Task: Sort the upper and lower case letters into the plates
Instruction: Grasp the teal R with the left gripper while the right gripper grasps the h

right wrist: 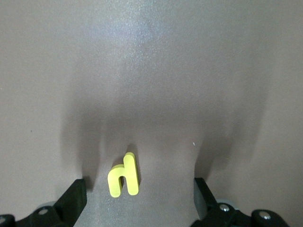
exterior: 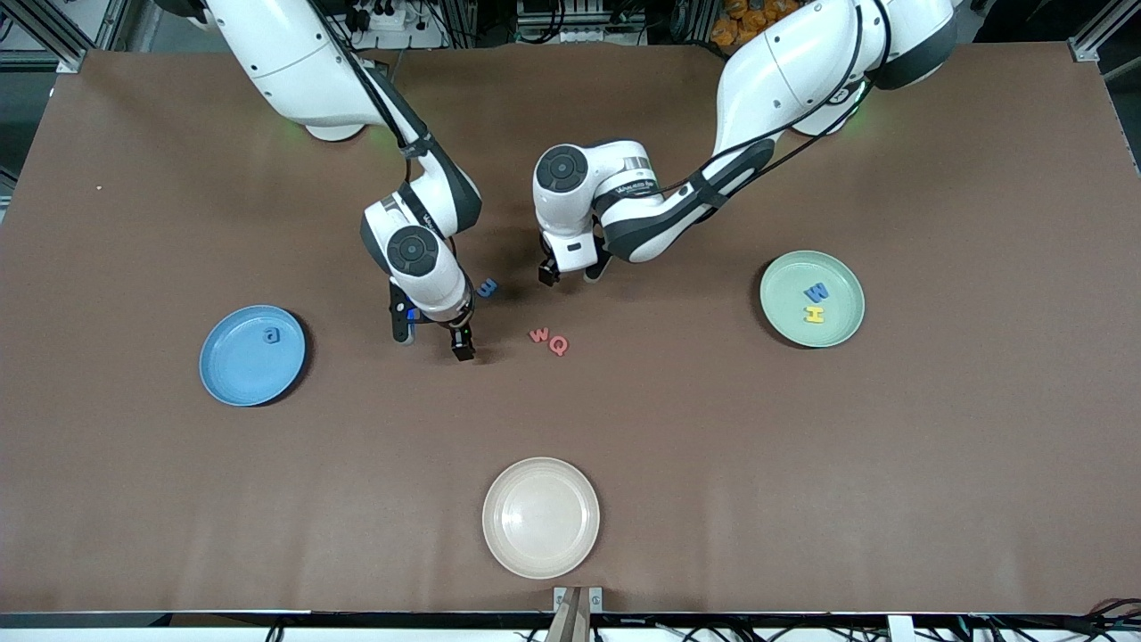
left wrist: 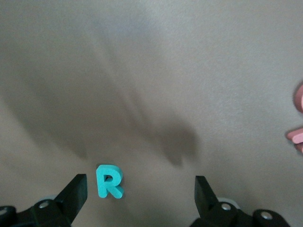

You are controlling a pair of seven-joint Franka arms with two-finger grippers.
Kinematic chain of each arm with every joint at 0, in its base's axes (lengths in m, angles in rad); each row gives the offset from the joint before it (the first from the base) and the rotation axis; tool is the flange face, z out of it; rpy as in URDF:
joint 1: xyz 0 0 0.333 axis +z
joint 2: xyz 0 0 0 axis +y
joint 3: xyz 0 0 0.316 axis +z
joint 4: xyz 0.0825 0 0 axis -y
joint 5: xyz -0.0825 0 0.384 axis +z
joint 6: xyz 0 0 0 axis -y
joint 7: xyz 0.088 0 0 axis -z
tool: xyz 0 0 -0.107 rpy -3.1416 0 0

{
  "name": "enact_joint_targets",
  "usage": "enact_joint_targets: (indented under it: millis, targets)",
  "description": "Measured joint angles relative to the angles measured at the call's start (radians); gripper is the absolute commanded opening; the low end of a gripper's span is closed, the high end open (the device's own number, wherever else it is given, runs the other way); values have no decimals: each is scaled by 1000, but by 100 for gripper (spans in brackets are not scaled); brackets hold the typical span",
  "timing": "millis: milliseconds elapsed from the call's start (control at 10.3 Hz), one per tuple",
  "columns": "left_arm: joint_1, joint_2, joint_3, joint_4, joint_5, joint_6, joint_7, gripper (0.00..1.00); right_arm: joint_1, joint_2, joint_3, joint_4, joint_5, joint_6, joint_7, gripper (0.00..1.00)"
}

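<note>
My left gripper's fingertips are above the teal R (left wrist: 110,181), so they would miss if I closed now. My left gripper should go about 4 cm back, toward my base, and about 3 cm down first and then close on the R.
The sky blue plate (exterior: 239,367) lies toward the right arm's end and holds a blue "a" (exterior: 272,335). Toward the left arm's end, the mint green plate (exterior: 839,319) holds a blue W (exterior: 816,292) and a yellow H (exterior: 814,314). My left gripper (left wrist: 140,180) hangs open low over a teal R (left wrist: 109,181), which lies on the table close to one finger. My right gripper (right wrist: 139,183) is open too, straddling a yellow h (right wrist: 125,176). In the front view, both letters are hidden under the left gripper (exterior: 570,273) and the right gripper (exterior: 432,341).
A pink w (exterior: 537,335) and a pink Q (exterior: 559,345) lie side by side between the grippers, nearer the front camera. A blue letter (exterior: 487,288) sits beside the right wrist. A cream-white plate (exterior: 541,517) rests near the table's front edge.
</note>
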Motion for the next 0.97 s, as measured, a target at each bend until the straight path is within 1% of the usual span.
enact_joint_targets:
  millis: [292,389,487,584,779,974]
  targets:
    - [-1,1,5,-38,1,25,-44,100,0,8,0,0,-7,2,0,100]
    - [0,1,5,-49,1,34,-51,100,0,11,0,0,-9,5,0,85]
    - [0,1,5,-57,1,44,-53,100,0,12,0,0,-11,7,0,20]
    - [0,1,5,-65,1,54,-58,100,0,11,-1,5,-16,11,0,0]
    - [1,1,6,-92,7,99,-72,100,0,8,-1,13,-27,10,0,0]
    - [1,1,6,-112,54,116,-100,100,0,6,-1,14,-32,9,0,0]
